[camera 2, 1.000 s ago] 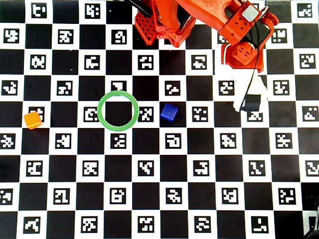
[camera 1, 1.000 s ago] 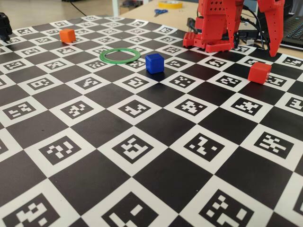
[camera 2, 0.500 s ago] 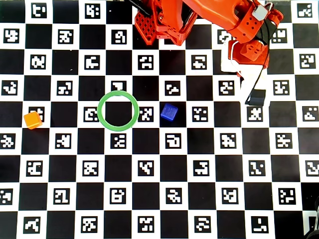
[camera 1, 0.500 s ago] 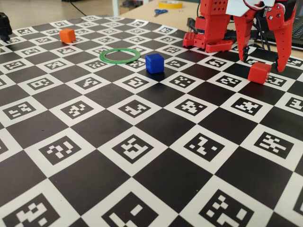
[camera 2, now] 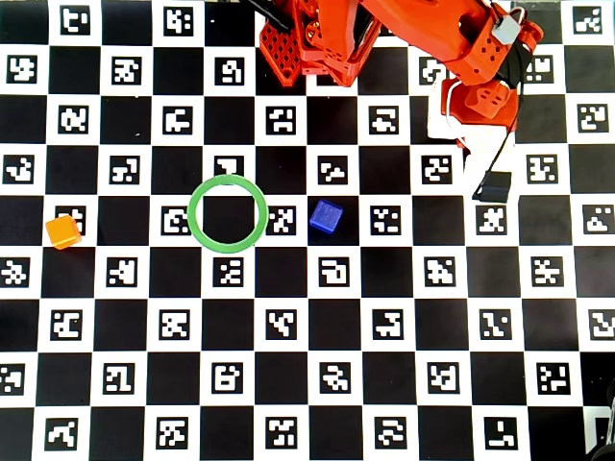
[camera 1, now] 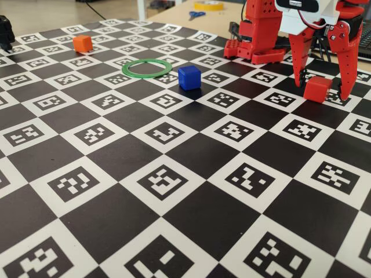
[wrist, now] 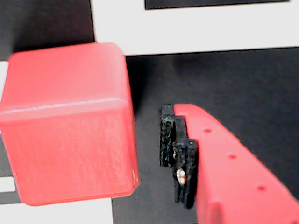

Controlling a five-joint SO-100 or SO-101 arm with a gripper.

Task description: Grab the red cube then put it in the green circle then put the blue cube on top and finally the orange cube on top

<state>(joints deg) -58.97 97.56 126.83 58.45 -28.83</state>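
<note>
My gripper is to set the red cube in the green circle (camera 1: 146, 75) as the base of the stack, so it needs to grab the opposite sides of the red cube (camera 1: 317, 88) next.
The red cube (camera 1: 317, 88) sits on the checkered mat at the right in the fixed view. My gripper (camera 1: 323, 91) stands open over it, one finger on each side, tips down near the mat. In the wrist view the red cube (wrist: 70, 126) fills the left, and a gap shows between it and the black pad (wrist: 180, 154) of the right finger. In the overhead view the arm (camera 2: 461, 48) hides this cube. The green circle (camera 1: 146, 75) (camera 2: 190, 213) lies empty. The blue cube (camera 1: 189, 77) (camera 2: 327, 216) rests just right of it. The orange cube (camera 1: 82, 43) (camera 2: 63, 230) sits far left.
The arm's red base (camera 1: 261, 52) stands at the mat's back edge with cables behind it. Scissors (camera 1: 196, 14) and a yellow tape roll (camera 1: 208, 4) lie on the wooden table beyond. A black object (camera 1: 4, 32) stands at the far left edge.
The gripper has swung to the right and come down over the last second, and its open fingers now straddle the red cube. None of the cubes has moved.
</note>
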